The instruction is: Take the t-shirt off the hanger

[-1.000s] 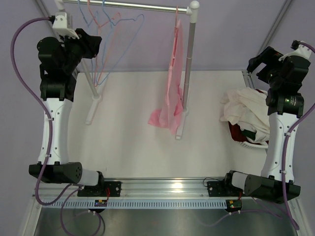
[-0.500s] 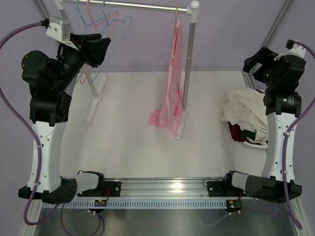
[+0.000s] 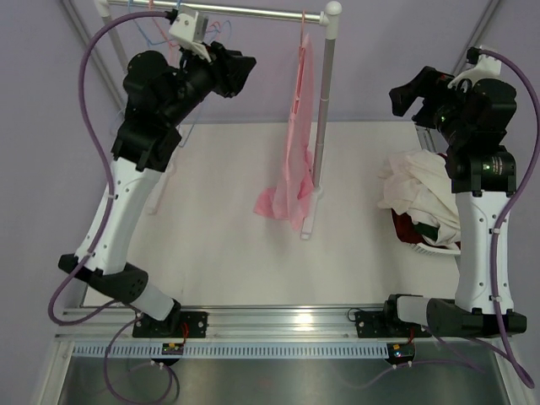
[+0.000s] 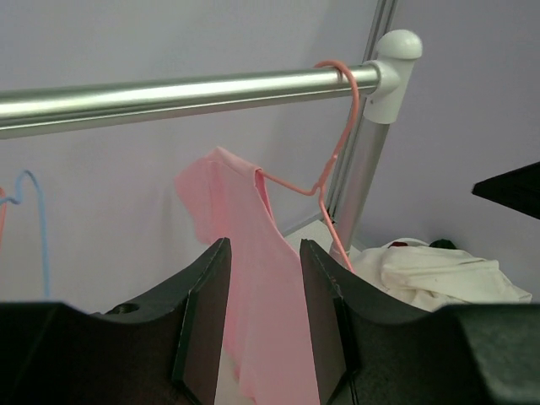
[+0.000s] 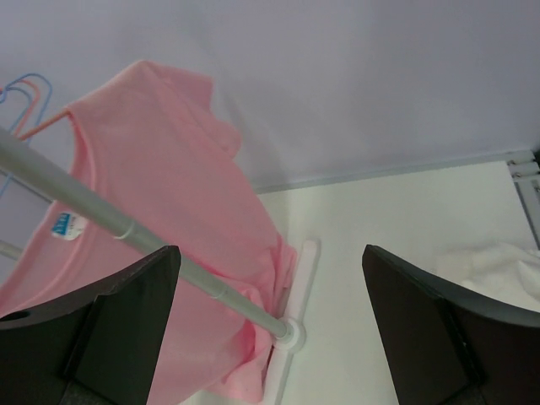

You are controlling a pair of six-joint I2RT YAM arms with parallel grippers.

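Note:
The t-shirt (image 3: 291,143) needs to stay free to come off. My left gripper should next grab the pink hanger by its sloping arm (image 3: 302,35), below the twisted neck.
A pink t-shirt (image 3: 291,143) hangs on a pink wire hanger (image 3: 303,24) at the right end of the rail (image 3: 253,11), its hem bunched on the table. In the left wrist view the t-shirt (image 4: 253,253) and hanger (image 4: 333,160) hang straight ahead. My left gripper (image 3: 240,72) is open and empty, high up and left of the shirt, apart from it. My right gripper (image 3: 405,94) is open and empty, to the right of the rack post. The right wrist view shows the t-shirt (image 5: 152,194) face-on, with the rack post crossing in front.
Several empty blue and pink hangers (image 3: 156,21) hang at the rail's left end behind my left arm. The rack's right post (image 3: 322,118) stands beside the shirt. A heap of white clothes (image 3: 426,198) lies in a white basket at the right edge.
My left arm has swung right and up along the rail, from the left post towards the pink t-shirt. My right gripper has moved left towards the rack. The shirt has not moved.

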